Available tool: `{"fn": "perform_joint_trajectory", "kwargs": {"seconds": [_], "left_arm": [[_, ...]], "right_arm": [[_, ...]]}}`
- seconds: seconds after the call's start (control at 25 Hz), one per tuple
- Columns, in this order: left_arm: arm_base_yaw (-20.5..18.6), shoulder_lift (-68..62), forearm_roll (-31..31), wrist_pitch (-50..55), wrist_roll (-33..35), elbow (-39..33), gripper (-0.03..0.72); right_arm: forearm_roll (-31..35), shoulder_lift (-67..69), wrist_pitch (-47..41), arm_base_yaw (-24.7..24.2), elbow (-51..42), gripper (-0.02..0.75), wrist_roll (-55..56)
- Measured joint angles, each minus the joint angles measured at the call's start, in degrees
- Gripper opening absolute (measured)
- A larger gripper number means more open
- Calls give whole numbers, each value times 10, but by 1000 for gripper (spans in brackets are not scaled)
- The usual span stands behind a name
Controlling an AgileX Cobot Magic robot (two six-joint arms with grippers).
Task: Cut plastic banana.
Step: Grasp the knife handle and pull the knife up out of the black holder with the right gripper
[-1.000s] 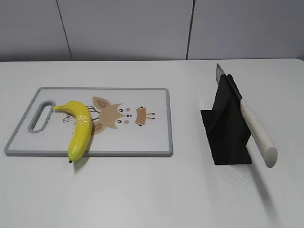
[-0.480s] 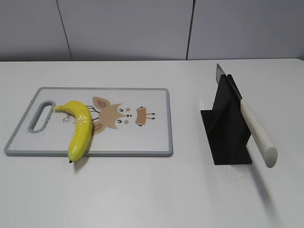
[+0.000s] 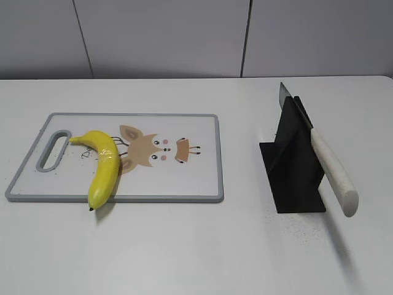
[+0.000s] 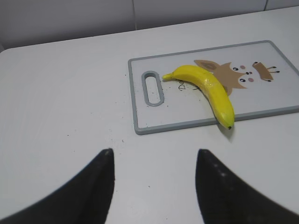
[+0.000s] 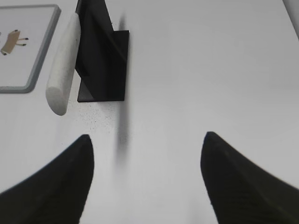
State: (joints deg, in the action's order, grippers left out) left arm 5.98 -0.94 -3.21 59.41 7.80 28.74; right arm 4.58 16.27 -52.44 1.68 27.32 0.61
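Note:
My right gripper is to grab the knife by its white handle next. The knife's handle sticks out free, while the black stand covers most of the blade.
The plastic banana is glossy yellow and lies on the left part of the cutting board, its dark tip hanging over the front edge. It also shows in the left wrist view. A knife with a white handle rests slanted in a black stand on the right; it also shows in the right wrist view. My left gripper is open and empty over bare table, short of the board. My right gripper is open and empty, short of the stand. Neither gripper shows in the exterior view.
The cutting board has a grey rim, a handle slot at its left end and a fox drawing in the middle. The white table ends at a grey wall behind.

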Motion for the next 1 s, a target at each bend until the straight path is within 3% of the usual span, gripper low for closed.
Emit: {"fn": "perform_joint_trajectory", "kwargs": {"seconds": [0.2, 0.52, 1.0], "left_arm": [[0, 0, 0, 0, 0, 0, 529], [0, 0, 0, 0, 0, 0, 525], [0, 0, 0, 0, 0, 0, 522]], "right_arm": [[10, 102, -21, 0, 42, 558, -6], [13, 273, -147, 0, 151, 556, -6], [74, 478, -158, 0, 281, 512, -12]]}}
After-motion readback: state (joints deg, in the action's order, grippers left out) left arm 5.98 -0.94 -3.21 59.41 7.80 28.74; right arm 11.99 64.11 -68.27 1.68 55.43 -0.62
